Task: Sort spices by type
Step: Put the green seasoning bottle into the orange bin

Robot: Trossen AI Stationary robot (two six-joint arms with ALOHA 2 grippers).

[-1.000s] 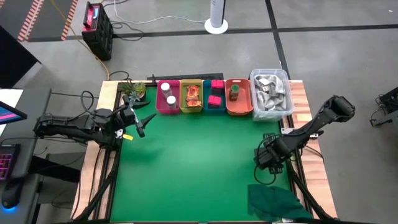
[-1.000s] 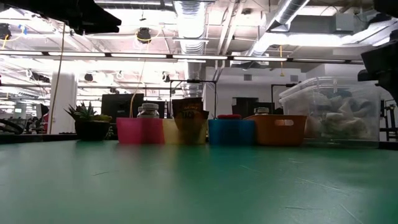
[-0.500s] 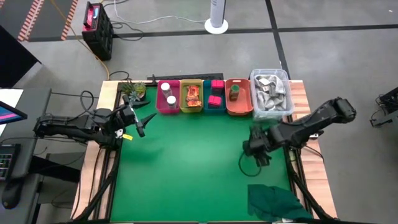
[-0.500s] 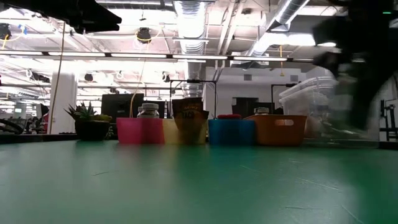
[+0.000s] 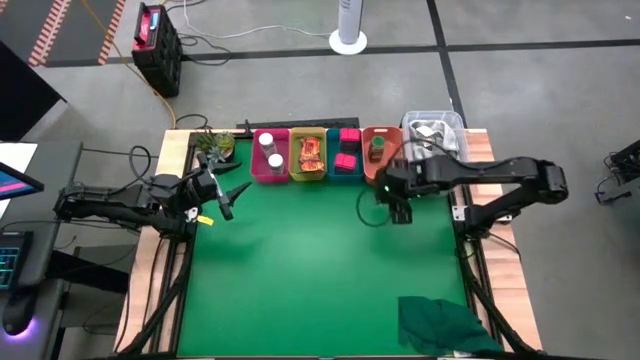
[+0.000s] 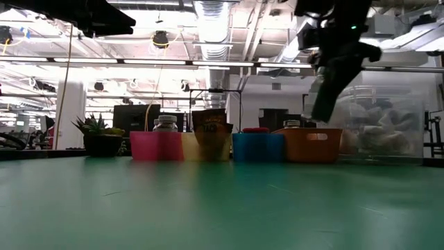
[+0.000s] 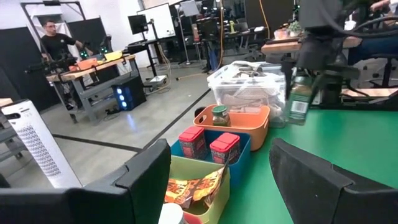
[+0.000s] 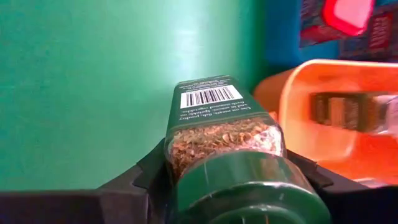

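Observation:
The jar's barcoded base (image 8: 208, 87) is short of the bin, so my right gripper should move the jar about 14 cm across, over the orange bin (image 8: 329, 118), and about 6 cm down next before it lets go.
My right gripper (image 5: 398, 207) hovers over the green mat just in front of the orange bin (image 5: 383, 170) and is shut on a green-lidded spice jar (image 8: 221, 134). That jar also shows in the left wrist view (image 7: 298, 102) and the low view (image 6: 321, 97). Another green-lidded jar (image 5: 377, 148) stands in the orange bin. White-capped jars (image 5: 268, 152) sit in the pink bin, orange-brown packets (image 5: 311, 154) in the yellow bin, and pink boxes (image 5: 347, 150) in the blue bin. My left gripper (image 5: 230, 197) waits open near the table's left edge. My right gripper pinches the green-lidded jar between its two fingers (image 8: 144, 174) on the glass body just under the lid (image 8: 239, 177). The jar lies along the fingers, lid toward the wrist and barcoded base (image 8: 208, 96) pointing away. It is lifted clear of the mat, hanging tilted below the gripper.
A clear tub of grey cloths (image 5: 437, 148) stands right of the orange bin. A small potted plant (image 5: 215, 146) sits at the far left corner. A dark green cloth (image 5: 447, 322) lies at the near right corner. The mat's middle (image 5: 300, 260) is bare.
My right gripper has travelled from near the table's right edge toward the far edge and leftward, up to the front of the orange bin, and now shows high in the low view. The left arm has kept still.

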